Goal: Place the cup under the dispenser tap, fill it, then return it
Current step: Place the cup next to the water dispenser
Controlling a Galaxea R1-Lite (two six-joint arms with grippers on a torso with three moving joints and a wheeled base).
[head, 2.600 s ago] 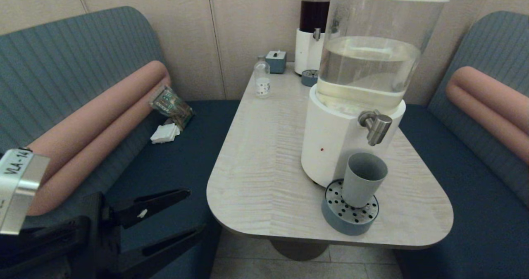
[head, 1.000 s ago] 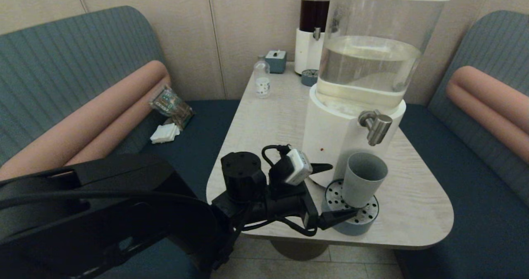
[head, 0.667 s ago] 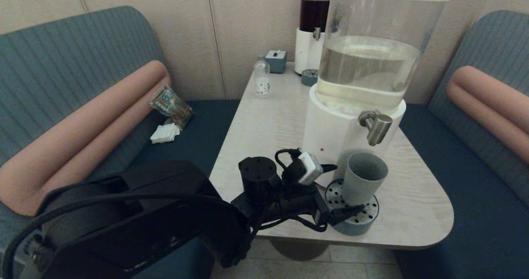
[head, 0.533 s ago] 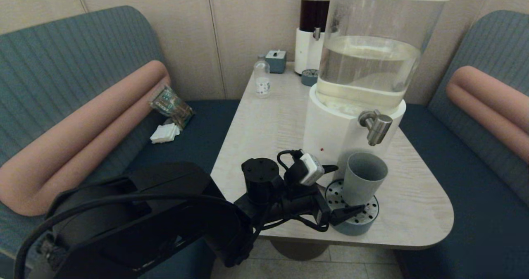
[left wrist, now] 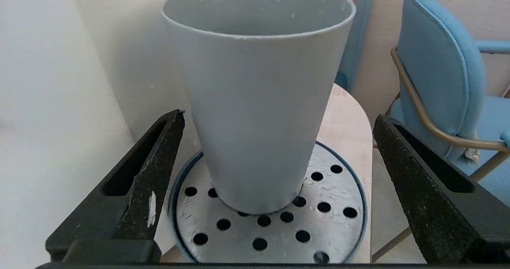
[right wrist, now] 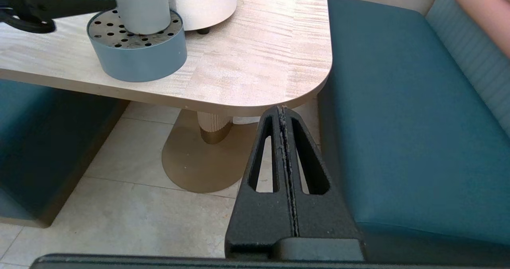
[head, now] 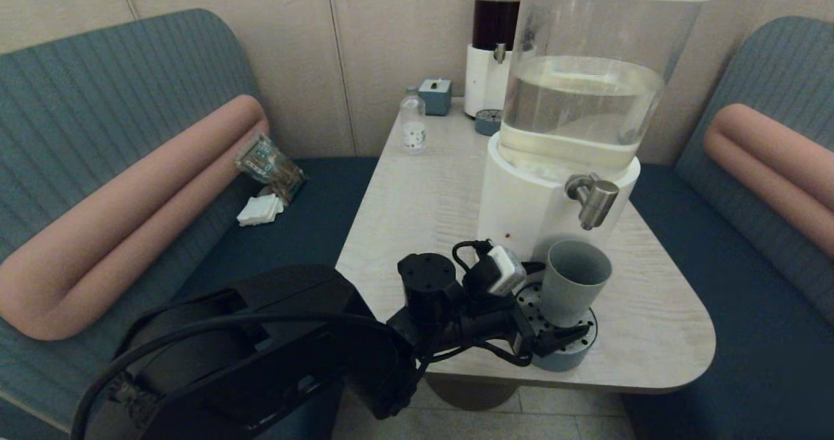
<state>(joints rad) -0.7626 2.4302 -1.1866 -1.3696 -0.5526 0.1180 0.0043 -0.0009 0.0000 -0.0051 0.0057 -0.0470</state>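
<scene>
My left gripper moves forward before it closes on the cup. Only the fingers' ends stand on either side of the cup's side (head: pixel 569 293) (left wrist: pixel 260 130), so it is too early to close.
The grey-blue cup (head: pixel 573 283) stands upright on the round perforated drip tray (head: pixel 554 356), directly below the brushed-steel dispenser tap (head: pixel 594 200) of the large clear-tank dispenser (head: pixel 586 101). My left gripper (head: pixel 558 298) is open, low over the tray, with one finger on each side of the cup. In the left wrist view the cup (left wrist: pixel 255 101) fills the gap of the left gripper (left wrist: pixel 279 115), and both fingers stand clear of its wall. My right gripper (right wrist: pixel 282 109) is shut on nothing, parked below the table's near right corner.
The tray sits close to the table's front edge (head: pixel 521 378). Farther back stand a dark-liquid dispenser (head: pixel 495 42), a small bottle (head: pixel 412 126) and a blue box (head: pixel 435 96). Blue benches flank the table; a packet (head: pixel 269 165) and napkins (head: pixel 259 210) lie on the left one.
My left arm has swung in from the lower left and advanced to the right, so its open fingers now straddle the cup. The cup has not moved.
</scene>
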